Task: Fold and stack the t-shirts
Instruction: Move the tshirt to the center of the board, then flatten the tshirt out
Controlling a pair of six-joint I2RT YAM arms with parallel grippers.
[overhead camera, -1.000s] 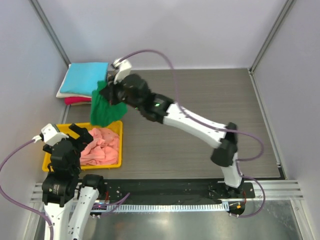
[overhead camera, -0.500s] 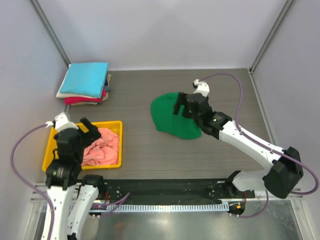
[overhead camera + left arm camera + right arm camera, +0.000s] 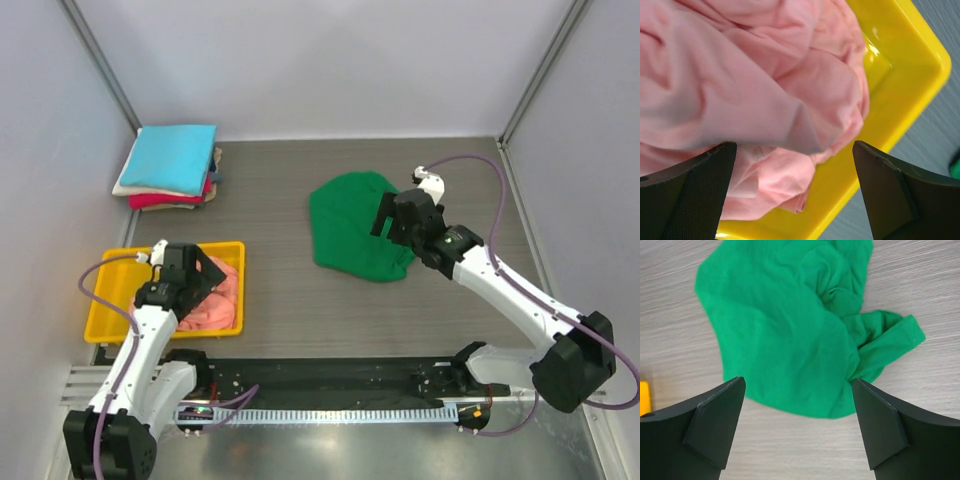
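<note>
My right gripper should next take hold of the green t-shirt (image 3: 352, 232) by the sleeve that sticks out, to pull the crumpled cloth open for folding.
A bright green t-shirt (image 3: 352, 232) lies crumpled in the middle of the table, with a sleeve sticking out on one side (image 3: 887, 335). My right gripper (image 3: 388, 214) hangs open just above its right edge, nothing between the fingers (image 3: 715, 425). A salmon-pink t-shirt (image 3: 214, 296) is bunched in the yellow tray (image 3: 108, 312). My left gripper (image 3: 200, 272) is open right over it, and the pink cloth (image 3: 740, 85) fills that wrist view. At the back left sits a folded stack: a sky-blue shirt (image 3: 172, 158) on top, with cream and red (image 3: 150, 201) below.
Grey enclosure walls with metal posts (image 3: 100, 60) close in the left, back and right. The tray's rim (image 3: 920, 95) stands at the near left. A metal rail (image 3: 330, 385) carries both arm bases along the near edge. Bare wood-grain table (image 3: 500, 180) lies right of the green shirt.
My right arm carried the green shirt from beside the stack to the table's middle and let it go, jaws now open. My left arm came down onto the pink shirt in the tray.
</note>
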